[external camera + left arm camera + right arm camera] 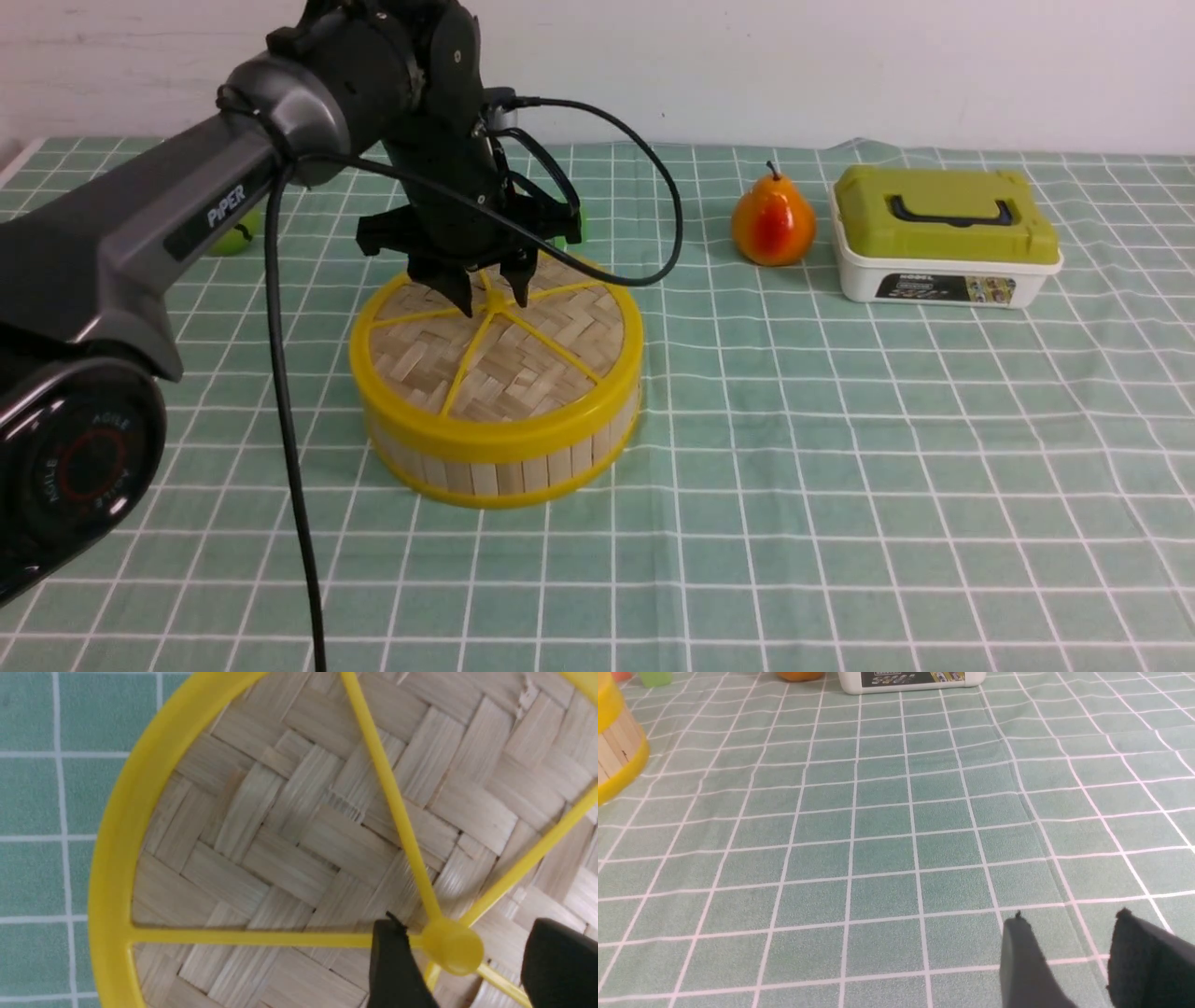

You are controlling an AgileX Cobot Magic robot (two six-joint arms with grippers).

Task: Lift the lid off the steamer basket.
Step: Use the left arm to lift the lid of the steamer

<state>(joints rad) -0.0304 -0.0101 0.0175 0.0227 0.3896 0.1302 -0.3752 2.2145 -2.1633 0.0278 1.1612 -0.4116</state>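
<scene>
The lid's yellow rim spreads far wider than the robot's open fingers, so the left gripper will grip the lid by its narrow centre knob point(496, 301) next.
The lid point(523, 355), woven tan bamboo with a yellow rim and spokes, lies flat on the steamer basket point(504, 471) left of the table's middle. My left gripper point(492, 301) points down over the lid's centre, open. In the left wrist view the left gripper point(465, 926) has one finger on each side of the yellow centre knob point(452, 951), with a gap between the knob and the farther finger. My right gripper point(1071, 915) shows only in its own wrist view, open and empty above the cloth. An edge of the steamer basket point(616, 742) appears there too.
A toy pear point(773, 224) and a white box with an olive-green lid point(943, 238) stand at the back right. A green ball point(233, 238) peeks out behind the left arm. A black cable point(285, 420) hangs from that arm in front of the basket.
</scene>
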